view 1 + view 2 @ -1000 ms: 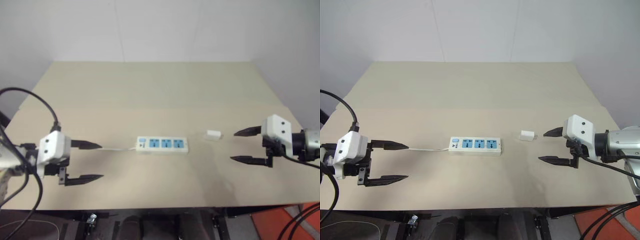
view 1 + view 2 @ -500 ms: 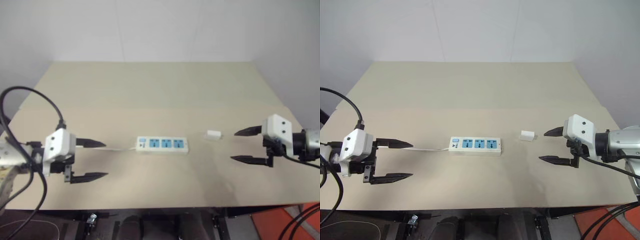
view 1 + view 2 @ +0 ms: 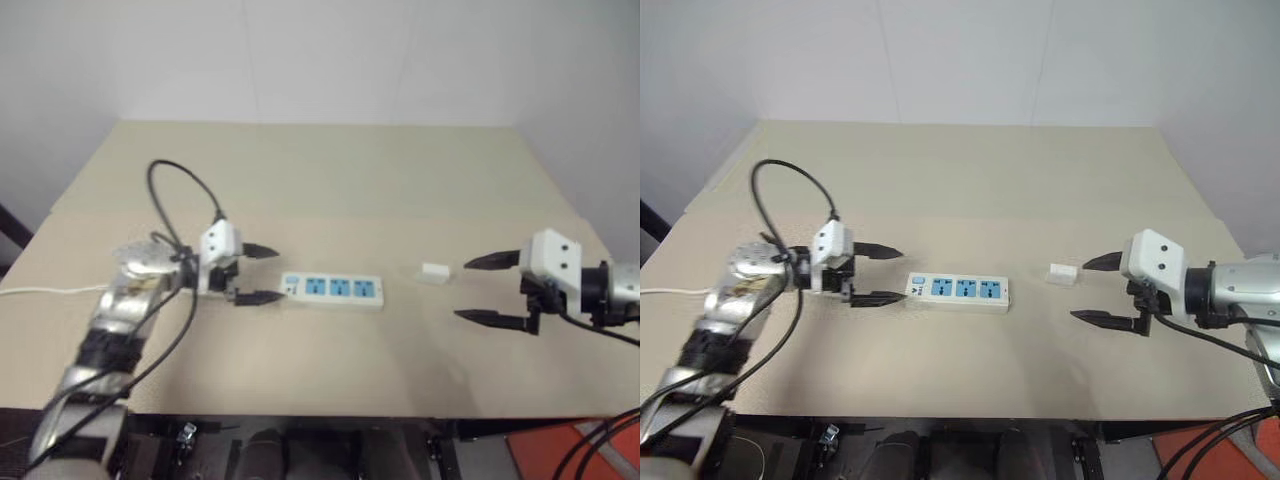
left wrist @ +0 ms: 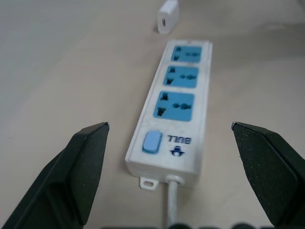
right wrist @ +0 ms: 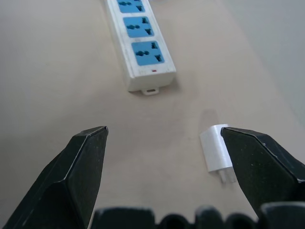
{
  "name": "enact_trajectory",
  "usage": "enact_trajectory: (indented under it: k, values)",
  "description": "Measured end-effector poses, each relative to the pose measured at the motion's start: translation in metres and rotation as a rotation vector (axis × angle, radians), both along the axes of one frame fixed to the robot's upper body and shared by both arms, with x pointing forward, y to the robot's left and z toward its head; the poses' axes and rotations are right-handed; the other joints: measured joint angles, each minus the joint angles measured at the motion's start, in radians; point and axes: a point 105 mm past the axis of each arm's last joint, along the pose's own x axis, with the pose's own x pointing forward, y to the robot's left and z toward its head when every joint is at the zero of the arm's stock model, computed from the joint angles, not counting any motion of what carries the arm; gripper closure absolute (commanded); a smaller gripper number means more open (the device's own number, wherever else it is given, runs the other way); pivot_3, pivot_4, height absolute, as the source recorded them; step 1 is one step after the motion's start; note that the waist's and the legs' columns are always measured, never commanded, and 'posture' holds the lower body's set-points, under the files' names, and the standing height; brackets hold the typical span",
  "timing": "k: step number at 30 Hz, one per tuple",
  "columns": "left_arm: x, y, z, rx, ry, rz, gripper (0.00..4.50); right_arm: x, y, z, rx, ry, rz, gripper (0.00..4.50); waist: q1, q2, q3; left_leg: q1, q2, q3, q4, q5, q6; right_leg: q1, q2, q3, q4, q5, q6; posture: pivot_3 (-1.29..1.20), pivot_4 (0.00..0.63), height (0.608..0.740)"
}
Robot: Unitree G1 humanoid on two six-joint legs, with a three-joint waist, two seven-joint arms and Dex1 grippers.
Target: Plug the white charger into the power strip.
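Note:
The power strip's long body (image 3: pixel 340 290) is wider than my open fingers can reach, so my left gripper should next close across the narrow width at the power strip's switch end (image 3: pixel 291 287).
The power strip (image 3: pixel 332 290) lies flat in the middle of the tan table, three blue sockets facing up and its blue switch (image 4: pixel 151 142) at the left end. My left gripper (image 3: pixel 281 274) is open just off that switch end, its black fingers either side of the thin white cord (image 4: pixel 171 202). The white charger (image 3: pixel 433 272) lies on its side a short way right of the strip, prongs toward my right arm. My right gripper (image 3: pixel 460 290) hovers open just right of the charger, apart from it, with nothing between its fingers (image 5: pixel 81 167).
The tan table (image 3: pixel 320 180) stretches back to a white wall. A black cable loop (image 3: pixel 185 195) arcs above my left wrist. The strip's cord (image 3: pixel 40 290) trails off the left edge. An orange object (image 3: pixel 560 450) sits below the front right corner.
My left gripper has swung right and forward across the table to the switch end of the strip. The right gripper, strip and charger have stayed put; the view shifted slightly.

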Motion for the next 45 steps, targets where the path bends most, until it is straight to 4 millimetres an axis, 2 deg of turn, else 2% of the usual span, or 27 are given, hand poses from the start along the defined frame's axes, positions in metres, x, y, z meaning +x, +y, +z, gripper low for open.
enact_trajectory:
  k: [4,8,15,24,29,42,43,45]
  values:
    - [0.019,-0.014,-0.007,-0.032,-0.007,-0.014,0.0,0.0,0.0,0.003,0.009,-0.02,-0.026,0.05,0.0,0.0,0.0,0.0,0.0,0.0,0.0,0.0,0.0,0.0,0.0,0.0,0.0,0.0,0.0,0.0,0.15,0.74]
    - [0.025,-0.023,-0.014,-0.042,0.002,-0.037,0.0,-0.003,-0.001,0.006,0.014,-0.027,-0.04,0.05,-0.001,-0.001,0.0,-0.001,0.0,-0.001,0.0,0.0,0.001,0.0,0.0,0.0,-0.001,0.0,0.0,0.0,0.15,0.74]
    - [0.014,-0.022,-0.024,-0.032,0.069,-0.136,0.0,-0.011,-0.001,0.005,0.024,-0.012,-0.061,0.05,-0.001,-0.001,0.0,-0.001,0.0,-0.001,0.001,0.0,0.001,0.0,0.0,-0.001,0.001,0.0,0.001,0.0,0.15,0.74]
    - [0.011,-0.02,-0.029,-0.016,0.067,-0.153,0.0,-0.013,0.001,0.004,0.04,-0.013,-0.078,0.05,-0.001,0.0,0.0,0.0,0.0,-0.002,0.001,0.0,0.001,0.001,0.0,-0.001,0.001,0.0,0.001,0.0,0.15,0.74]
    - [0.012,-0.027,-0.052,-0.002,0.1,-0.107,0.0,-0.013,0.004,0.007,0.047,-0.025,-0.076,0.05,0.001,-0.001,0.0,-0.001,0.0,-0.002,0.001,0.0,0.001,0.001,0.0,-0.001,0.0,0.0,0.001,0.0,0.15,0.74]
    - [0.013,-0.031,-0.053,-0.013,0.094,-0.108,0.0,-0.021,0.016,0.004,0.069,0.002,-0.047,0.05,0.005,0.0,0.0,0.001,-0.001,-0.003,0.002,0.0,0.001,0.004,-0.001,-0.003,0.0,0.0,0.001,0.0,0.15,0.74]
    - [0.012,-0.03,-0.054,-0.019,0.097,-0.113,0.41,-0.021,0.016,0.004,0.068,0.001,-0.045,0.0,0.005,0.0,0.0,0.001,-0.001,-0.003,0.002,0.0,0.001,0.004,-0.001,-0.003,0.0,0.0,0.002,0.0,0.15,0.74]
    - [0.008,-0.029,-0.056,-0.029,0.11,-0.124,0.88,-0.021,0.017,0.005,0.067,0.0,-0.042,0.0,0.003,0.0,0.0,0.001,-0.001,-0.003,0.002,0.0,0.001,0.004,-0.001,-0.003,0.0,0.0,0.002,0.0,0.15,0.74]
